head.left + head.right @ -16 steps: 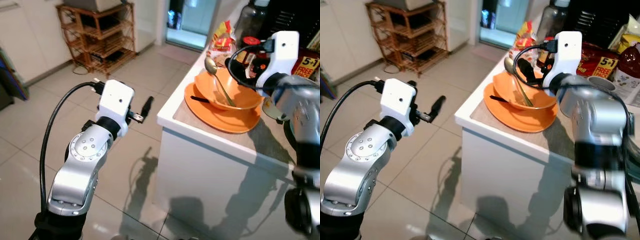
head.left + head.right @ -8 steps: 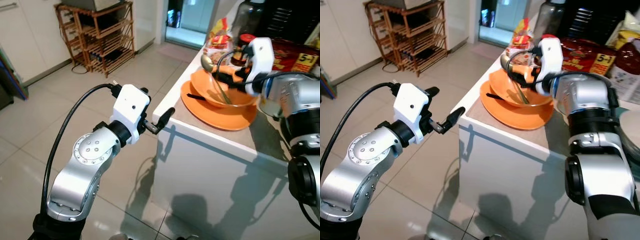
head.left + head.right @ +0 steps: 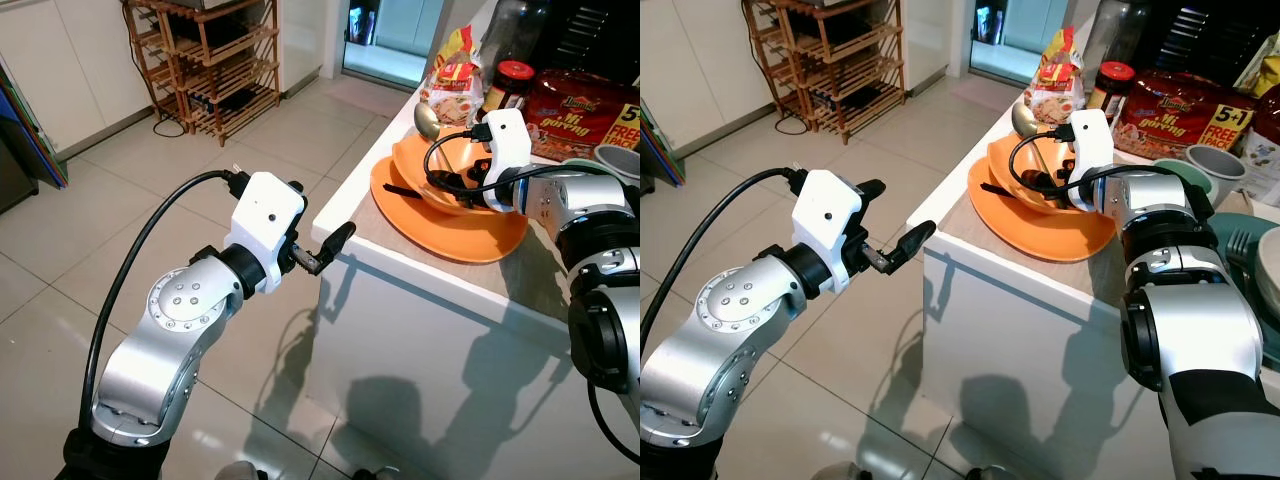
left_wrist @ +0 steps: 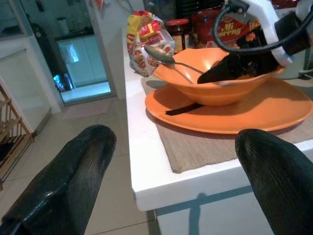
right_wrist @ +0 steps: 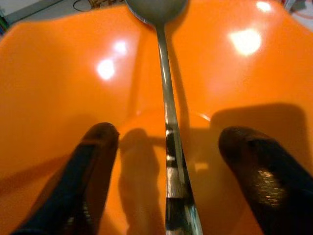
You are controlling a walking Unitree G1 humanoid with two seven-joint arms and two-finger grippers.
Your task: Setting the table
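Note:
My right gripper reaches for the metal spoon lying in the orange bowl (image 5: pixel 63 83) next and grabs it by its handle (image 5: pixel 175 161) to set the table.
An orange bowl (image 3: pixel 412 165) sits on an orange plate (image 3: pixel 470 238), on a brown mat (image 4: pixel 205 149) at the corner of the white counter (image 3: pixel 400 275). A metal spoon (image 5: pixel 165 105) leans in the bowl, its scoop (image 3: pixel 426 118) over the far rim. My right gripper (image 5: pixel 169 134) is down inside the bowl, open, one finger on each side of the spoon's handle and not closed on it. My left gripper (image 3: pixel 898 208) is open in the air just off the counter's corner, pointing at the plate, with nothing in it.
Behind the bowl stand a snack packet (image 3: pixel 452 78), a red-lidded jar (image 3: pixel 510 80) and a red noodle pack (image 3: pixel 585 100). A mug (image 3: pixel 1202 165) and a teal plate with a fork (image 3: pixel 1238 245) lie to the right. A wooden shelf (image 3: pixel 215 55) stands across the tiled floor.
My right gripper has come down from above the rim into the bowl, around the spoon handle. My left gripper has swung right, up to the counter's corner. The camera has shifted slightly.

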